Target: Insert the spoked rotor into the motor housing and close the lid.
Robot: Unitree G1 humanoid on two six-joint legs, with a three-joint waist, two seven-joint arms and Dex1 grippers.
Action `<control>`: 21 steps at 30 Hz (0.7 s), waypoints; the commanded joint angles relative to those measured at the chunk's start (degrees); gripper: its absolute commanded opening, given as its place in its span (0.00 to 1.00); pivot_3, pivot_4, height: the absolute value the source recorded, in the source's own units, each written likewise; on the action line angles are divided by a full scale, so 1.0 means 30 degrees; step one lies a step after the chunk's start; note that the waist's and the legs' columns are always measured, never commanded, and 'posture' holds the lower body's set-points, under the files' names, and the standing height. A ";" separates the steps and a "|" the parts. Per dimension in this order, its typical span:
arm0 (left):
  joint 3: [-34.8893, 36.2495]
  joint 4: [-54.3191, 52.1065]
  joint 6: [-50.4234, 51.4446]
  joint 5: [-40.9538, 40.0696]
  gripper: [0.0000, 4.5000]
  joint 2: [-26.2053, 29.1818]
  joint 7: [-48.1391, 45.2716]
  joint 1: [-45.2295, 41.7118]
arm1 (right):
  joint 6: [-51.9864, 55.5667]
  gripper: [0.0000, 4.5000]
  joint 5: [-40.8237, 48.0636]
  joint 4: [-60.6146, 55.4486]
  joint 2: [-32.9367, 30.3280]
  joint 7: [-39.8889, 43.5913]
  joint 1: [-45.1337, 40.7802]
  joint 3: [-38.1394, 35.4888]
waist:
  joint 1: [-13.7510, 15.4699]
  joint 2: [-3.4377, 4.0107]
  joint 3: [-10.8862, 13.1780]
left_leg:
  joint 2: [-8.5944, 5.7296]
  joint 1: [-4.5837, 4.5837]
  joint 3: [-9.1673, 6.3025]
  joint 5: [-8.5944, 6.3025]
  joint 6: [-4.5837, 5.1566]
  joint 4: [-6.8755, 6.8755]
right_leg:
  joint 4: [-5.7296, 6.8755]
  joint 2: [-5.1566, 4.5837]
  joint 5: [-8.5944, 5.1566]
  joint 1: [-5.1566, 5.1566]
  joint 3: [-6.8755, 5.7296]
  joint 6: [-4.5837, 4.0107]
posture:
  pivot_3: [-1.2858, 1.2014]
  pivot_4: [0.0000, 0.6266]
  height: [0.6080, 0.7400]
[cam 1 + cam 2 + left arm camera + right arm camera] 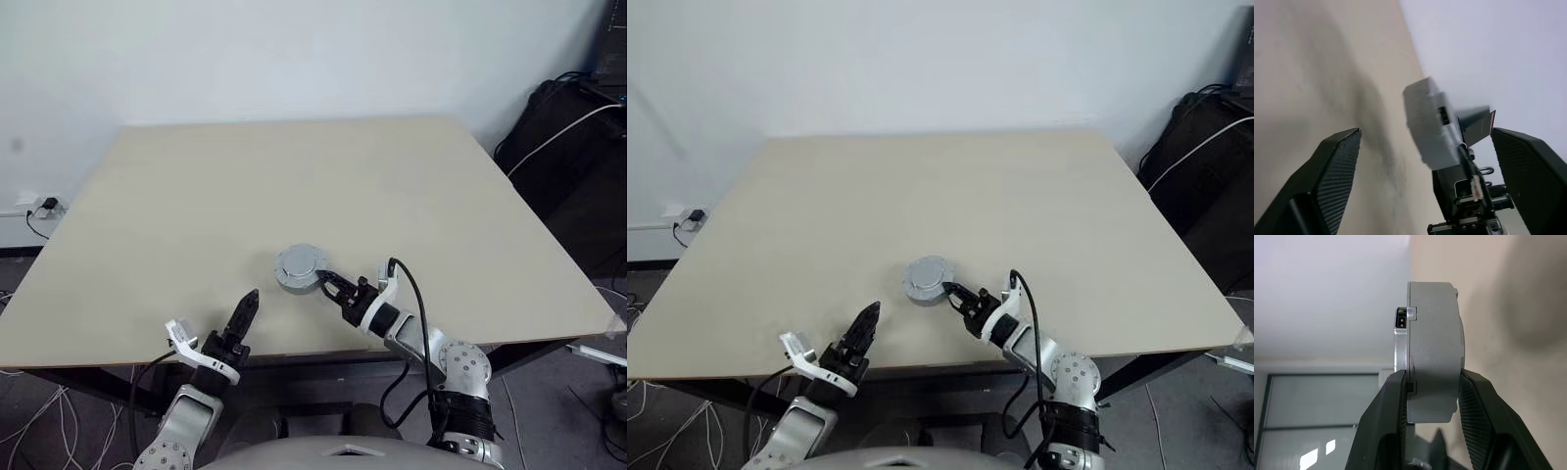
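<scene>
The motor housing already has my right gripper's fingers over one side, so my left gripper needs to grab the motor housing next by the free part of its rim [282,281].
The round grey motor housing [1432,352] hangs a little above the beige table [196,196], near its front edge. The smooth silver lid [297,260] lies closed on top of it. The spoked rotor is hidden. My right gripper [326,280] is shut on the housing's rim from the right, with one finger [1393,406] on each flat face. My left gripper [247,309] stands open at the table's front edge, left of the housing and apart from it. Its fingers [1332,171] are spread wide with nothing between them, and the housing [1427,125] shows beyond them.
The table's front edge [294,354] runs just under both wrists. A black bag with a white cable [578,147] stands off the table's right side. A wall socket with plugs [41,207] sits low on the left. A white wall rises behind the table.
</scene>
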 commanded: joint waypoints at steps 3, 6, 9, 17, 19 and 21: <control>-0.0973 0.0258 0.0054 -0.1679 0.99 -0.1482 -0.0255 -0.1095 | 0.1178 0.27 0.2039 -0.1088 0.0214 0.0253 -0.0704 0.1005 | -0.0002 -0.0001 -0.0001 | 0.0002 -0.0006 -0.0002 0.0000 -0.0001 0.0003 | 0.0001 -0.0001 0.0000 -0.0004 0.0002 -0.0003 | 0.52 0.00 1.00; -0.1227 0.0485 -0.0058 -0.2163 0.99 -0.1423 -0.0377 -0.1177 | 0.1601 0.27 0.2447 -0.0996 -0.0075 0.0060 -0.0652 0.1195 | -0.0002 -0.0001 -0.0001 | 0.0002 -0.0006 -0.0002 0.0000 0.0000 0.0005 | 0.0003 0.0000 -0.0003 -0.0002 0.0001 -0.0009 | 0.52 0.00 1.00; -0.1448 0.0631 -0.0221 -0.2361 0.99 -0.1358 -0.0515 -0.1229 | 0.1917 0.27 0.2730 -0.1013 -0.0319 -0.0229 -0.0568 0.1409 | 0.0002 -0.0002 -0.0002 | 0.0000 -0.0006 -0.0001 0.0000 -0.0001 0.0006 | 0.0001 -0.0001 -0.0003 -0.0002 0.0003 -0.0009 | 0.52 0.00 1.00; -0.1805 0.0838 -0.0612 -0.2522 0.99 -0.1376 -0.0775 -0.1234 | 0.2580 0.27 0.3606 -0.1225 -0.1117 -0.0971 -0.0073 0.1840 | 0.0013 -0.0002 -0.0003 | -0.0004 -0.0006 0.0001 0.0001 0.0000 0.0008 | 0.0003 0.0002 -0.0003 0.0000 0.0006 -0.0011 | 0.52 0.00 1.00; -0.1883 0.0877 -0.0698 -0.2556 0.99 -0.1384 -0.0799 -0.1245 | 0.2745 0.27 0.3867 -0.1272 -0.1307 -0.1105 0.0022 0.1959 | 0.0009 -0.0002 -0.0004 | -0.0004 -0.0006 0.0000 0.0001 0.0001 0.0008 | 0.0003 0.0002 -0.0003 0.0000 0.0006 -0.0011 | 0.52 0.00 1.00; -0.1972 0.0927 -0.0689 -0.2622 0.99 -0.1346 -0.0805 -0.1274 | 0.2820 0.27 0.4211 -0.1298 -0.1460 -0.1230 0.0103 0.2094 | 0.0000 -0.0002 -0.0004 | -0.0003 -0.0006 0.0005 0.0002 0.0001 0.0011 | 0.0004 -0.0001 -0.0003 -0.0002 0.0010 -0.0011 | 0.52 0.00 1.00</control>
